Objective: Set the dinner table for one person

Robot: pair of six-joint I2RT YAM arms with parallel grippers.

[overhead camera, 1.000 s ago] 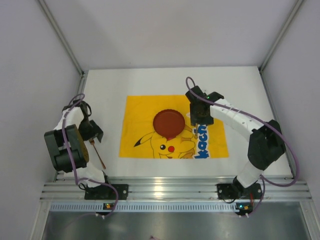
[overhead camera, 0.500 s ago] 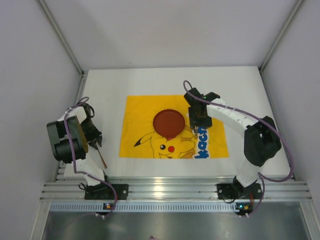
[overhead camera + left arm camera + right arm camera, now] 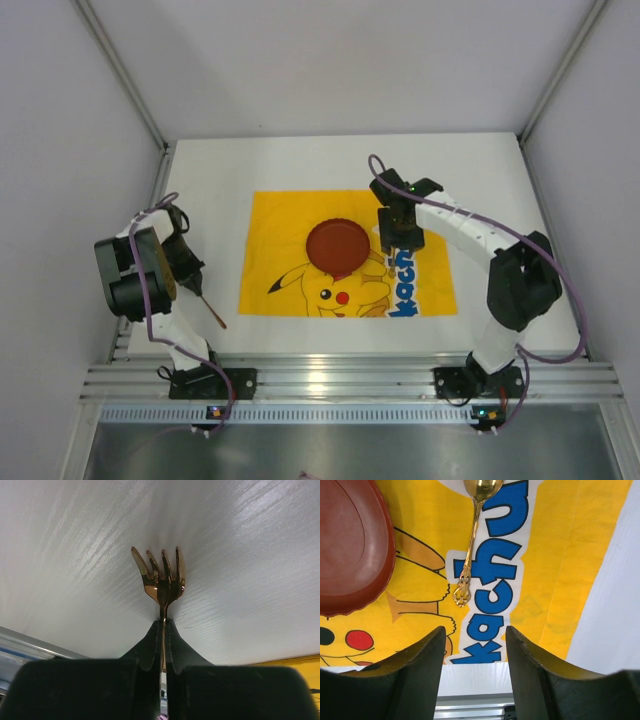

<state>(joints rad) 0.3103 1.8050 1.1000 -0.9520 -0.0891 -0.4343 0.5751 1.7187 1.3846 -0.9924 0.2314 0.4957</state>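
Note:
My left gripper is holding the copper-gold fork by its neck (image 3: pixel 200 293) (image 3: pixel 163 618) below the tines. The fork would come up with my left gripper if I lifted it now.
The white dinner table (image 3: pixel 300 165) carries a yellow Pikachu mat (image 3: pixel 275 215) with a dark red plate (image 3: pixel 335 245) in its middle. At the table's left side my left gripper (image 3: pixel 192 274) is shut on a copper-gold fork (image 3: pixel 211 311). In the left wrist view the fork (image 3: pixel 161 575) points tines-first away from the closed left gripper (image 3: pixel 164 626), just above the white surface. My right gripper (image 3: pixel 396 236) hovers open over the mat right of the plate. Under the right gripper (image 3: pixel 475 647) lies a gold spoon (image 3: pixel 471 540), beside the plate (image 3: pixel 350 545), untouched.
A ribbed aluminium rail (image 3: pixel 340 375) runs along the near edge where both arm bases are bolted. White walls close in the left, right and back sides. The mat's blue lettering (image 3: pixel 492 575) lies beneath the spoon.
My left gripper has gone from open to shut on the fork, and the fork's handle has swung a little to the right. The right gripper has barely shifted.

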